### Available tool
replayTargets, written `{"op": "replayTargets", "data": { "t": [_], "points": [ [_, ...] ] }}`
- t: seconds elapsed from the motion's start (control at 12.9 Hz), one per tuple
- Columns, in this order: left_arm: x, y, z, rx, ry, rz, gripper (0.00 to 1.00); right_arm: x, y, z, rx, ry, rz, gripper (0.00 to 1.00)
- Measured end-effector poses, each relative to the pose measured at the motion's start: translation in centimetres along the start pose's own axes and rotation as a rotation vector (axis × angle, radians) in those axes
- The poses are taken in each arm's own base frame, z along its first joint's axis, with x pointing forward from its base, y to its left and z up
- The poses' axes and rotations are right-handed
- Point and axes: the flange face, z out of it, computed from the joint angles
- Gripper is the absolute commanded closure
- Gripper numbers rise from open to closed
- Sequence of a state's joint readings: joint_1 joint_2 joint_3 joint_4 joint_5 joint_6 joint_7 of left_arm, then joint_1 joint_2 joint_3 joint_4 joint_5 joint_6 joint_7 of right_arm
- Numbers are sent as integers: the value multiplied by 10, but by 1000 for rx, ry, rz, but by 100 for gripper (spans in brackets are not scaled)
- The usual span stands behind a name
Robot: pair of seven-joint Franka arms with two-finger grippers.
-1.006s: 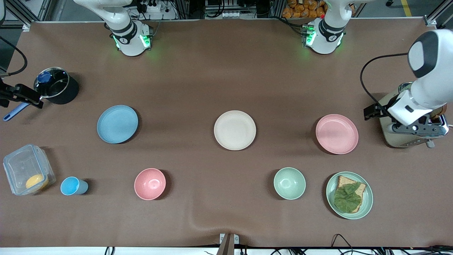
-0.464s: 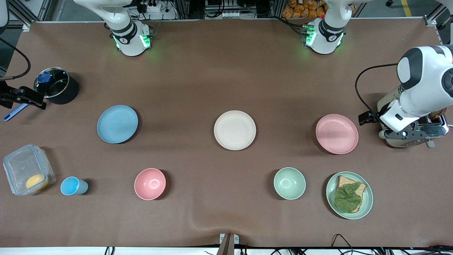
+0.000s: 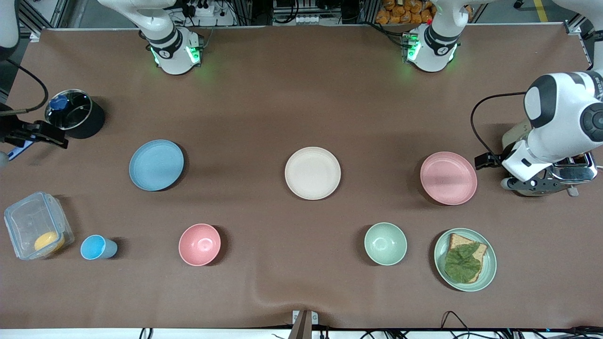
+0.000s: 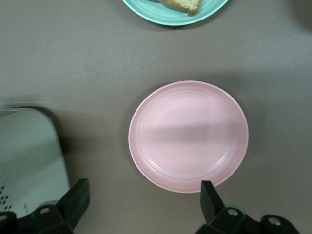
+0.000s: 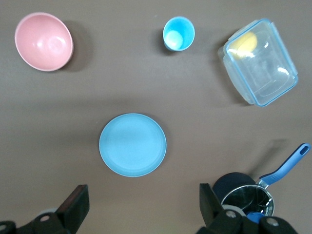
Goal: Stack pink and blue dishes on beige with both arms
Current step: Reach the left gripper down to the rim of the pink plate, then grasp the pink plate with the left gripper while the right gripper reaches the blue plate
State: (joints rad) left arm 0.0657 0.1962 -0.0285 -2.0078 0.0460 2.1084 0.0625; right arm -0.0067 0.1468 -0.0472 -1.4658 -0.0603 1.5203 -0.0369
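Observation:
Next, my right gripper grabs the light blue plate by its rim (image 3: 132,164), to stack the light blue plate on the beige plate (image 3: 312,173).
Three equal plates lie in a row across the middle of the table: the light blue plate (image 3: 156,165) toward the right arm's end, the beige plate (image 3: 312,173) in the middle, the pink plate (image 3: 448,178) toward the left arm's end. My left gripper (image 3: 528,182) hangs open and empty over the toaster's edge beside the pink plate (image 4: 188,135); in the left wrist view (image 4: 143,204) one finger overlaps the plate's rim. My right gripper (image 5: 143,207) is open and empty, up in the air beside the pot, with the blue plate (image 5: 132,145) below; it is mostly outside the front view.
A toaster (image 3: 560,173) stands by the pink plate. A lidded black pot (image 3: 74,115) sits near the blue plate. Nearer the camera are a clear container (image 3: 35,230), a blue cup (image 3: 96,247), a pink bowl (image 3: 199,244), a green bowl (image 3: 385,243) and a green plate with toast (image 3: 465,259).
The left arm has swung down and toward the pink plate. The right arm's hand has come down slightly by the pot. No plate has moved.

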Motion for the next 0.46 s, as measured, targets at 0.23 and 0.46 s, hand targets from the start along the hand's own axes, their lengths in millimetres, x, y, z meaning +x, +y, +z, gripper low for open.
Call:
{"op": "replayTargets", "data": {
  "t": [0.23,0.46],
  "points": [
    [8,-10,38,11,-18,-2,0,10,-5,50,13,-41,-15,0],
    [12,-23,73,4,-39,-20,0,16,-11,110,33,-49,-18,0]
  ]
}}
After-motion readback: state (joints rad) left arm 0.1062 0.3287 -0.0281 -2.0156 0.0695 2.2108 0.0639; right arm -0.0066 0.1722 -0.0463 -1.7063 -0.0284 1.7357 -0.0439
